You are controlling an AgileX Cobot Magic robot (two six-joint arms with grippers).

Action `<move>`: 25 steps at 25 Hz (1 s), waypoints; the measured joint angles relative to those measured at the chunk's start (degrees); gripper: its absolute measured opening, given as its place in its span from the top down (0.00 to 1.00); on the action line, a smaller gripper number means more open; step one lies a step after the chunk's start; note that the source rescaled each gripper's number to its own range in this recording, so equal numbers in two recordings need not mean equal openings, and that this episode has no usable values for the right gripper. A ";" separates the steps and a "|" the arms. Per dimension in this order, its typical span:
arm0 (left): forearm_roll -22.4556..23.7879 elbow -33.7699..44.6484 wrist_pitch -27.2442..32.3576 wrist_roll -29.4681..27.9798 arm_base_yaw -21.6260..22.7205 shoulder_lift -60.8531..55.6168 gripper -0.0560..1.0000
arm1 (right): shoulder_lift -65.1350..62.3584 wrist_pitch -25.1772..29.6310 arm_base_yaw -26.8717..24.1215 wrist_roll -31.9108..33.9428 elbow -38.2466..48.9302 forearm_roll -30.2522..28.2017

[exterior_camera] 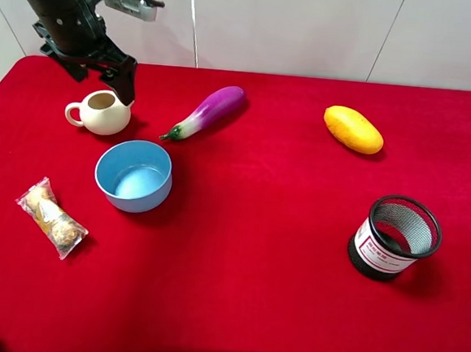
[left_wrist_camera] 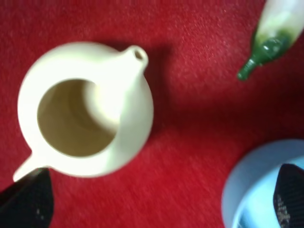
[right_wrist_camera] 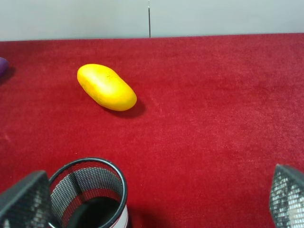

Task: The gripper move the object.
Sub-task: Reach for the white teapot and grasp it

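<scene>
The left gripper grabs the teapot by its rim (exterior_camera: 108, 109) next, so the teapot's handle (exterior_camera: 73, 114) stays free as the teapot moves over the red table.
The cream-white teapot (exterior_camera: 102, 112) stands upright and lidless on the red table at the back left. My left gripper (exterior_camera: 104, 80) hangs just above and behind it, open and holding nothing. In the left wrist view the teapot (left_wrist_camera: 85, 109) lies below, with my left gripper (left_wrist_camera: 159, 204) spread wide. One fingertip (left_wrist_camera: 26, 202) is beside the handle and the other is over the blue bowl (left_wrist_camera: 266, 190). My right gripper (right_wrist_camera: 156, 199) is open and empty over the table's right side. It does not show in the exterior high view.
A light blue bowl (exterior_camera: 133, 174) sits just in front of the teapot. A purple eggplant (exterior_camera: 208, 111) lies to its right. A yellow mango (exterior_camera: 353, 129), a black mesh cup (exterior_camera: 394, 237) and a wrapped snack (exterior_camera: 51, 217) also rest on the red table (exterior_camera: 253, 267).
</scene>
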 joint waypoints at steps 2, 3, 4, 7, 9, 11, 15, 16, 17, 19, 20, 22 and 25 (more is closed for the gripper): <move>0.00 -0.12 -1.69 1.16 0.00 0.78 0.10 | 0.00 0.00 0.00 0.00 0.00 0.00; 0.00 -0.17 -2.50 1.45 0.00 1.30 0.10 | 0.00 0.00 0.00 0.00 0.00 0.00; 0.00 -0.17 -3.18 1.78 0.00 1.58 0.10 | 0.00 0.00 0.00 0.00 0.00 0.00; 0.00 -0.17 -4.95 2.09 0.00 2.70 0.12 | 0.00 0.00 0.00 0.00 0.00 0.00; -0.18 -0.17 -5.35 2.24 0.00 3.60 0.13 | 0.00 0.00 0.00 0.00 0.00 0.00; -0.78 -0.17 -5.77 2.30 0.00 4.56 0.15 | 0.00 0.00 0.00 0.00 0.00 0.00; -1.17 -0.17 -5.83 2.41 0.00 6.14 0.16 | 0.00 0.00 0.00 0.00 0.00 0.00; -1.24 -0.17 -5.83 2.41 0.00 6.59 0.16 | 0.00 0.00 0.00 0.00 0.00 0.00; -1.24 -0.17 -5.83 2.41 0.00 6.95 0.16 | 0.00 0.00 0.00 0.00 0.00 0.00; -1.24 -0.17 -6.21 2.45 0.00 7.57 0.16 | 0.00 0.00 0.00 0.00 0.00 0.00; -1.24 -0.17 -6.54 2.45 0.00 7.97 0.16 | 0.00 0.00 0.00 0.00 0.00 0.00; -1.24 -0.17 -7.35 2.45 0.00 8.23 0.17 | 0.00 0.00 0.00 0.00 0.00 0.00; -1.24 -0.17 -8.94 2.45 0.00 8.22 0.18 | 0.00 0.00 0.00 0.00 0.00 0.00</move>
